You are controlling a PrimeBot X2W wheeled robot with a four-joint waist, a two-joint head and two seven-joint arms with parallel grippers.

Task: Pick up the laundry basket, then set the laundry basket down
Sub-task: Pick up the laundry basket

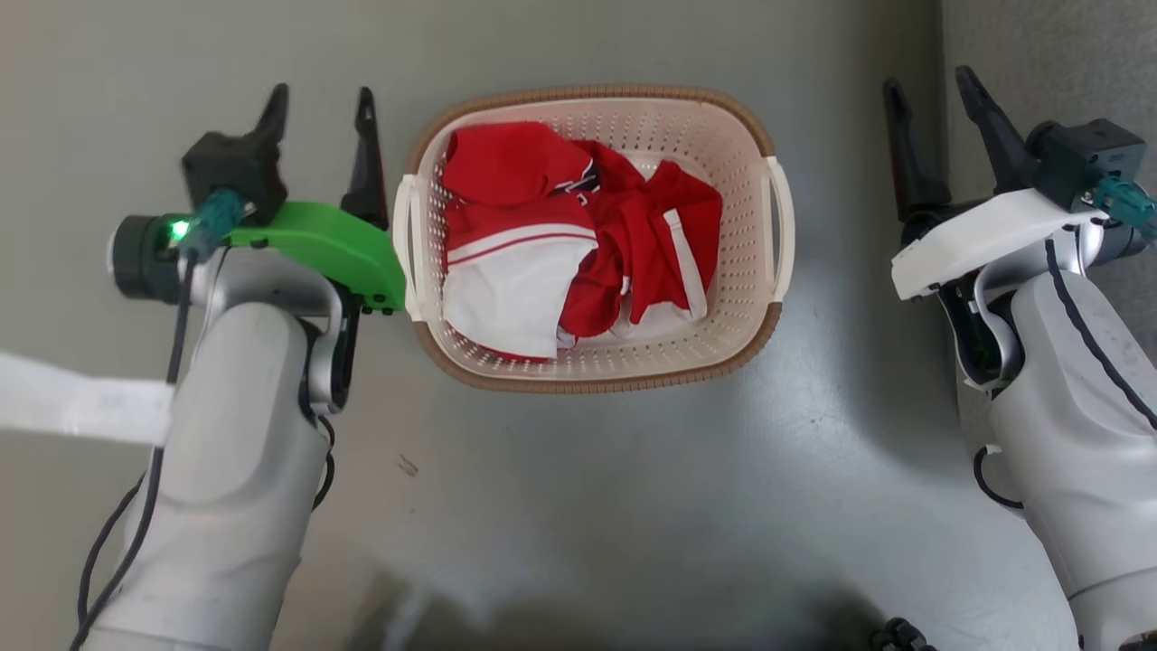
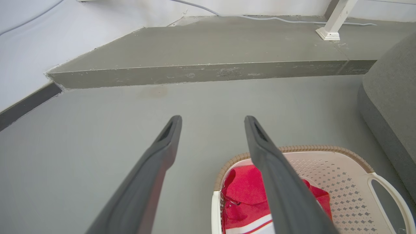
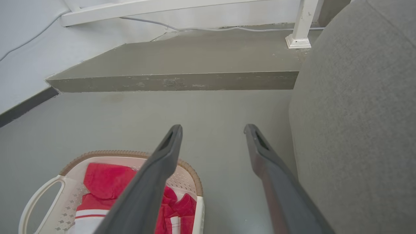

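My left gripper grabs the laundry basket [image 1: 633, 117] by its slim white handle beside the clothes next, since the perforated body [image 1: 740, 255] is far wider than the open fingers.
The laundry basket [image 1: 633, 117] stands on the grey floor in the middle of the head view: cream perforated plastic, brown woven rim, white side handles, red and white clothes [image 1: 578, 235] inside. My left gripper [image 1: 321, 104] is open just left of the basket's left handle [image 1: 404, 235], nothing between its fingers. My right gripper [image 1: 931, 86] is open a short way right of the right handle [image 1: 782, 226], apart from it. The basket [image 2: 325, 156] lies lower right in the left wrist view, behind one finger of the left gripper [image 2: 213, 120]. In the right wrist view the basket [image 3: 107, 154] lies lower left of the right gripper [image 3: 213, 128].
A grey upholstered piece [image 3: 357, 113] rises close on the right of my right gripper. Ahead, a low concrete step [image 2: 208, 73] crosses the floor, with a white post [image 2: 333, 22] and a cable along the wall. A white strip [image 1: 81, 407] lies by my left forearm.
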